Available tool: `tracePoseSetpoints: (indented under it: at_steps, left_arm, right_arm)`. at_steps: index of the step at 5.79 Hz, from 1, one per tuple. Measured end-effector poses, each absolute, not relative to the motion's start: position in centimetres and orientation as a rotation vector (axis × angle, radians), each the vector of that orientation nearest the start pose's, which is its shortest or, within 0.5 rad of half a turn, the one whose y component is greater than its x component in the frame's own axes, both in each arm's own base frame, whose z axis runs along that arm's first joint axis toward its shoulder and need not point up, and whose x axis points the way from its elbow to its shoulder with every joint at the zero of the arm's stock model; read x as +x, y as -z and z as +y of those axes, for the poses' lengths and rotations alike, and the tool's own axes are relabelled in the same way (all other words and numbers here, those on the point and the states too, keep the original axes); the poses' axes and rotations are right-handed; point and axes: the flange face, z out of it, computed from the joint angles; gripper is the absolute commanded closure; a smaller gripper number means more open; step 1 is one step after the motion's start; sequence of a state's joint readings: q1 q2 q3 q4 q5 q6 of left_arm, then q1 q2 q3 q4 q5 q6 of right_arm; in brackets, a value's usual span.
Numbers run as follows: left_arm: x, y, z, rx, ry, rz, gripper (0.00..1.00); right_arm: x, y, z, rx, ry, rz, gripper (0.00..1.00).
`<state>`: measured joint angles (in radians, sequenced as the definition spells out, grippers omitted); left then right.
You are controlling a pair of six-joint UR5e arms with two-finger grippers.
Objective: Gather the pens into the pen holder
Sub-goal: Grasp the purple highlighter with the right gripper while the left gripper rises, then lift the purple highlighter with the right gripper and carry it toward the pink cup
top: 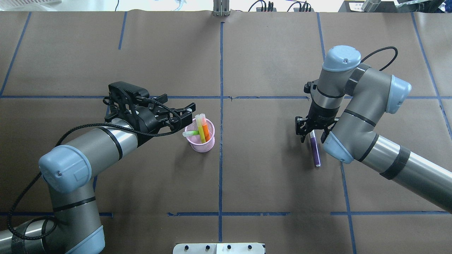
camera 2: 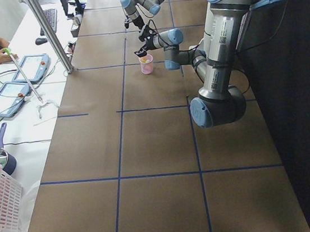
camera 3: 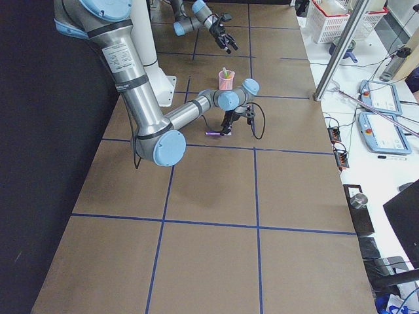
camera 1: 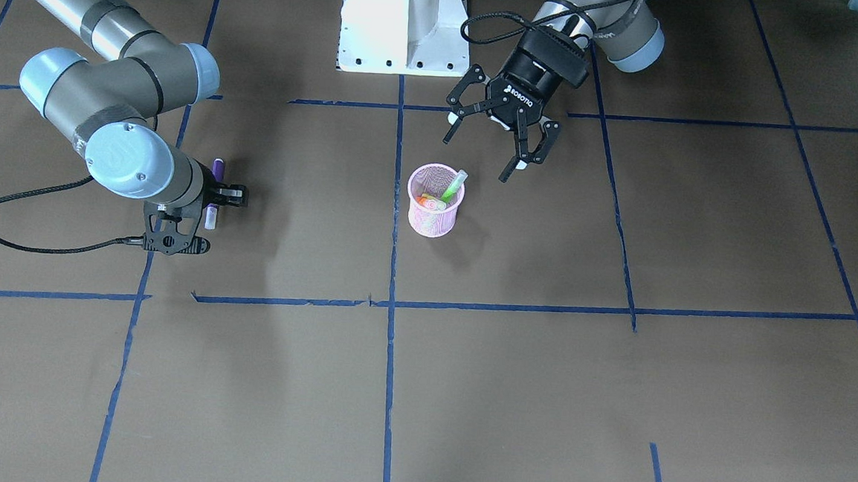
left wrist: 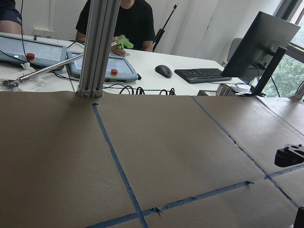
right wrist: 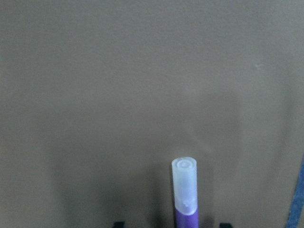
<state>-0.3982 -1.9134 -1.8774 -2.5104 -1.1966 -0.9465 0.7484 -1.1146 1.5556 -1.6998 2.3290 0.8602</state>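
Note:
The right gripper grabs the purple pen by its body just below the cap [right wrist: 186, 219] next, to drop it into the pen holder.
The pink mesh pen holder [camera 1: 434, 210] stands upright near the table's middle, also seen in the overhead view [top: 201, 144]. A green pen [camera 1: 454, 186] and an orange pen [top: 206, 131] lean inside it. My left gripper [top: 186, 118] is open and empty, hovering just beside the holder's rim [camera 1: 476, 159]. The purple pen [top: 315, 150] lies flat on the table. My right gripper [top: 312, 135] points down, open, with its fingers on either side of the pen's whitish cap end [right wrist: 185, 187], not closed on it.
The white robot base [camera 1: 405, 23] stands behind the holder. Blue tape lines [camera 1: 387, 358] cross the brown paper table. An aluminium post [left wrist: 97, 47], tablets and seated operators are beyond the far table edge.

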Motion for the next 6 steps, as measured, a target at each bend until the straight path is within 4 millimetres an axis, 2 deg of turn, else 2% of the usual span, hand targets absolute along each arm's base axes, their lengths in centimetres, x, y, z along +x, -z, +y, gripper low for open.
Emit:
tracePoseSetpoints:
  at_steps: [1, 2, 3, 4, 6]
  left_arm:
    - [43.7, -22.4, -36.8, 1.019, 0.121, 1.222, 0.0]
    - [43.6, -22.3, -36.8, 1.019, 0.122, 1.223, 0.0]
    - [43.5, -22.6, -36.8, 1.017, 0.121, 1.218, 0.0]
    - [43.4, -23.2, -36.7, 1.013, 0.118, 1.209, 0.0]
    - [43.2, -23.8, -36.6, 1.01, 0.116, 1.2, 0.0]
  right_arm:
    - [-43.8, -41.7, -49.5, -0.363, 0.083, -0.72, 0.37]
    - [-43.9, -41.9, -49.5, -0.365, 0.083, -0.717, 0.52]
    - [-44.0, -42.0, -49.5, -0.369, 0.081, -0.714, 0.69]
    - [-44.0, -42.2, -49.5, -0.371, 0.08, -0.711, 0.99]
    - [-43.9, -42.2, -49.6, -0.371, 0.077, -0.712, 1.0]
